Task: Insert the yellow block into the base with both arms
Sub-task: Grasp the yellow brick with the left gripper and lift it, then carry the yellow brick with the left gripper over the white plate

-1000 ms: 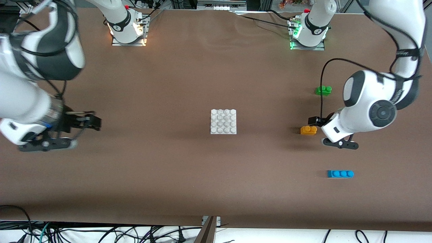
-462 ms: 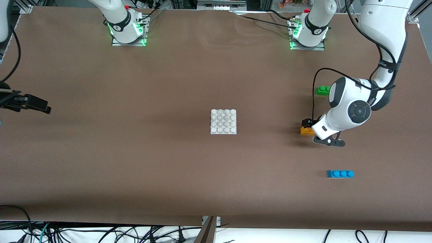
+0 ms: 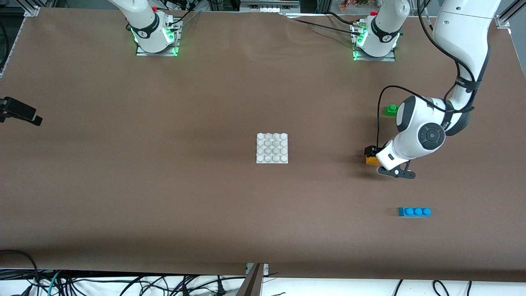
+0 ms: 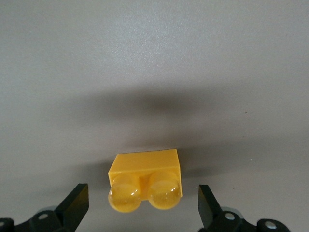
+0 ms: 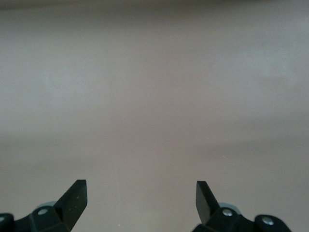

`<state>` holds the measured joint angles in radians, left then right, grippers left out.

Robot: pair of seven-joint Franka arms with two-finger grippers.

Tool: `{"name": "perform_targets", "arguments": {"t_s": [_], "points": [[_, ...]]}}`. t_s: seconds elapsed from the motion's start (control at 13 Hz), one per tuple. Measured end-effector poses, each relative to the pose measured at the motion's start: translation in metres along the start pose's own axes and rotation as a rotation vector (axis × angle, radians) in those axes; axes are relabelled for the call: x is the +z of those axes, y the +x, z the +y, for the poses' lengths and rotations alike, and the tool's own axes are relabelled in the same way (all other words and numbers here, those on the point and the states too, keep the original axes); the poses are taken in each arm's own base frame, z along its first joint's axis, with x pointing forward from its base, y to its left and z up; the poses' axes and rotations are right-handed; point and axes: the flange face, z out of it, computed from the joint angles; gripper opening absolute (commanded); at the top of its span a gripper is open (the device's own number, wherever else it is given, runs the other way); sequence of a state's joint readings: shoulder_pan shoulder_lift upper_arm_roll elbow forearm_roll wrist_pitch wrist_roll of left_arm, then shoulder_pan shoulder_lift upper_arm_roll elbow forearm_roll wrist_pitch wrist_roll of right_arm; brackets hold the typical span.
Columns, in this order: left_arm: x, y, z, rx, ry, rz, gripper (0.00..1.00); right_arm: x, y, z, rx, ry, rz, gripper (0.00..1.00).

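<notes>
I can close my left gripper on the yellow block now. My fingers are low down on both sides of the block in the left wrist view.
The yellow block [image 3: 372, 160] lies on the table toward the left arm's end, mostly hidden under the left hand. In the left wrist view the block [image 4: 145, 174] sits studs up between the open fingers of my left gripper [image 4: 142, 207], one finger [image 4: 75, 205] on each side and not touching it. In the front view my left gripper [image 3: 372, 151] is low over the block. The white base [image 3: 272, 148] lies mid-table, with nothing on it. My right gripper [image 3: 19, 112] is at the right arm's end of the table; it [image 5: 140, 198] is open and empty over bare table.
A green brick [image 3: 389, 109] lies farther from the front camera than the yellow block, partly hidden by the left arm. A blue three-stud brick [image 3: 414, 211] lies nearer to the camera. The arm bases [image 3: 156, 35] stand at the table's top edge.
The right arm has swung away toward its own end of the table and nearly left the view. The left gripper has come down over the yellow block, covering more of it.
</notes>
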<state>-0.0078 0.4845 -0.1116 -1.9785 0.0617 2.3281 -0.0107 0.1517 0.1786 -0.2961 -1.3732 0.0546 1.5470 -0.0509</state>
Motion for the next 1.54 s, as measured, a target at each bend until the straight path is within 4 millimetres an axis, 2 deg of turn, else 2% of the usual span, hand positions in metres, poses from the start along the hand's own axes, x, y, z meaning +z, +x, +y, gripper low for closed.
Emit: {"name": "perform_targets", "arguments": {"t_s": [0.08,0.15,0.23,0.38,0.46,0.54,0.69,0.85,0.92,1.0,1.15,1.23,1.31,1.38,1.54], "points": [[0.003,0.000,0.001,0.001,-0.001,0.000,0.98,0.001,-0.005,0.003,-0.015,-0.018,-0.006,1.00],[0.006,0.000,0.001,0.002,-0.001,0.000,0.92,0.003,-0.009,0.004,-0.037,-0.036,-0.011,1.00],[0.007,0.000,0.001,0.008,0.003,0.000,0.80,0.004,-0.010,0.002,-0.051,-0.048,-0.015,1.00],[0.008,0.000,0.001,0.026,0.022,0.002,0.48,0.008,-0.011,-0.001,-0.063,-0.054,-0.021,1.00],[0.007,0.000,0.001,0.029,0.025,0.003,0.37,0.009,-0.011,-0.002,-0.066,-0.056,-0.023,1.00],[0.004,0.001,0.002,0.031,0.025,0.008,0.31,0.009,-0.011,-0.002,-0.072,-0.057,-0.024,1.00],[0.003,0.002,0.002,0.032,0.026,0.012,0.29,0.009,-0.011,0.002,-0.095,-0.059,-0.025,1.00],[-0.010,0.008,0.005,0.036,0.027,0.000,0.29,0.009,-0.011,0.005,-0.100,-0.060,-0.026,1.00],[-0.024,0.013,0.010,0.043,0.027,-0.019,0.29,0.009,-0.011,0.007,-0.096,-0.060,-0.026,1.00],[-0.048,0.019,0.021,0.059,0.026,-0.034,0.29,0.009,-0.011,0.010,-0.093,-0.060,-0.026,1.00],[-0.106,0.032,0.059,0.108,0.017,-0.024,0.29,0.009,-0.011,0.011,-0.092,-0.061,-0.026,1.00],[-0.129,0.034,0.085,0.130,0.010,-0.007,0.28,0.009,-0.011,0.010,-0.094,-0.060,-0.026,1.00],[-0.144,0.034,0.116,0.147,0.007,0.011,0.27,0.009,-0.011,0.009,-0.096,-0.060,-0.026,1.00],[-0.150,0.030,0.154,0.155,0.007,0.022,0.27,0.009,-0.011,0.008,-0.099,-0.060,-0.026,1.00],[-0.143,0.014,0.237,0.138,0.012,0.022,0.27,0.009,-0.011,0.007,-0.100,-0.060,-0.027,1.00]]}}
